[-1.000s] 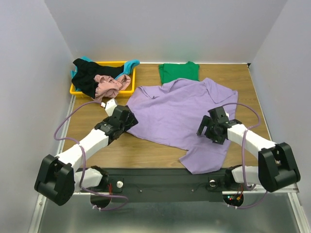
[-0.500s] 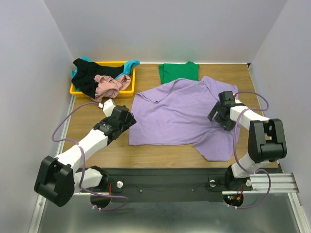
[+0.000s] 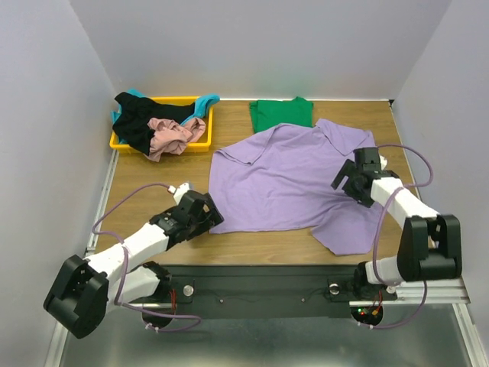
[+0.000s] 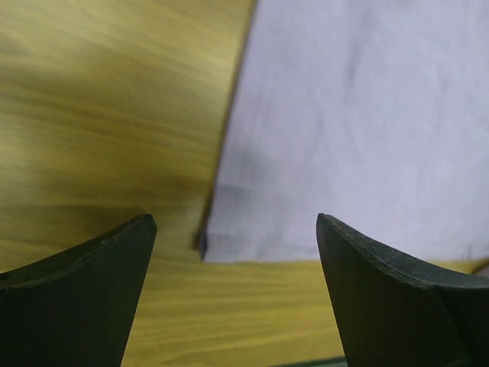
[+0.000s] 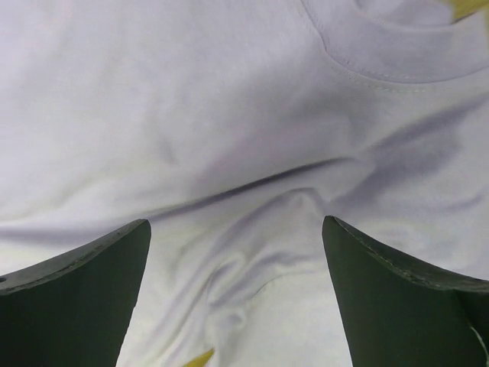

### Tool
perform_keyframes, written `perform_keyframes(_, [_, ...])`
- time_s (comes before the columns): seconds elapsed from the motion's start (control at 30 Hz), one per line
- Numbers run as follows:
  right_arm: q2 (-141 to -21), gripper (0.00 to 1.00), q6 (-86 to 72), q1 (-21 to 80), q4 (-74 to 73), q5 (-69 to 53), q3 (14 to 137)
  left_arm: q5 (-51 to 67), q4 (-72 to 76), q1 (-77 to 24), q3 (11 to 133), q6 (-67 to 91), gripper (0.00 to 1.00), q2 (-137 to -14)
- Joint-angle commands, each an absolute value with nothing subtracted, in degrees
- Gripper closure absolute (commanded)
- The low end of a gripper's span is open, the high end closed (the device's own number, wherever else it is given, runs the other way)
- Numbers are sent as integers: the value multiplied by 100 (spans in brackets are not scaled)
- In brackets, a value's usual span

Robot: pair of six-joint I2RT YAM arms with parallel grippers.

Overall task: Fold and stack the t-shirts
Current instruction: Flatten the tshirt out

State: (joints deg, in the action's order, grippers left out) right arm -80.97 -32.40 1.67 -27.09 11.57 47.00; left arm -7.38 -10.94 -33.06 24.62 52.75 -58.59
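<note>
The left gripper isn't ready to close on the purple shirt's corner yet and needs to move about 3 cm to the right and about 2 cm lower first. The corner lies flat below the gripper's fingers, so they would miss it if they closed now.
The purple t-shirt (image 3: 283,180) lies spread on the wooden table, wrinkled at its right side. My left gripper (image 3: 205,222) is open and empty just off the shirt's near-left corner; that corner shows in the left wrist view (image 4: 221,248) between the jaws. My right gripper (image 3: 353,182) is open and empty over the shirt's right part, with wrinkled purple cloth (image 5: 252,252) and the collar (image 5: 382,69) below it. A folded green t-shirt (image 3: 281,113) lies at the back. The black (image 3: 137,122), pink (image 3: 172,136) and teal (image 3: 205,101) t-shirts are heaped in the tray.
The yellow plastic tray (image 3: 200,141) stands at the back left. Bare wooden table (image 3: 137,191) lies left of the purple shirt. White walls close in the left, back and right sides. A black rail (image 3: 260,279) runs along the near edge.
My left gripper drew back toward me, off the shirt's left edge to its near-left corner. My right gripper shifted slightly right. The shirt's lower hem moved a little.
</note>
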Motion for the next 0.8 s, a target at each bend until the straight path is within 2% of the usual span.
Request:
perform_keyframes(0.0, [-7340, 0, -3462, 141, -2760, 1230, 4658, -510, -1124, -3700, 2434, 5476, 5, -6002])
perform_keyframes(0.17, [-6558, 0, -3717, 141, -2839, 1739, 4404, -694, -1449, -4060, 2707, 5510, 22, -6626])
perform_keyframes(0.37, [-5890, 0, -3937, 132, -2918, 1952, 4210, -931, -1512, -4219, 2909, 5581, 57, -6890])
perform_keyframes(0.43, [-5810, 0, -3902, 141, -2953, 1934, 4184, -975, -1520, -4210, 2944, 5642, 60, -6926])
perform_keyframes(0.5, [-5775, 0, -3867, 132, -3006, 1899, 4149, -1037, -1529, -4219, 2997, 5695, 73, -6996])
perform_keyframes(0.53, [-5766, 0, -3858, 132, -3023, 1872, 4140, -1124, -1521, -4210, 3023, 5730, 84, -7031])
perform_keyframes(0.6, [-5748, 0, -3701, 141, -3067, 1688, 4113, -1177, -1538, -4219, 3067, 5783, 98, -7084])
perform_keyframes(0.77, [-5520, 0, -3411, 132, -3278, 1398, 4043, -1396, -1503, -4210, 3173, 5757, 100, -7181])
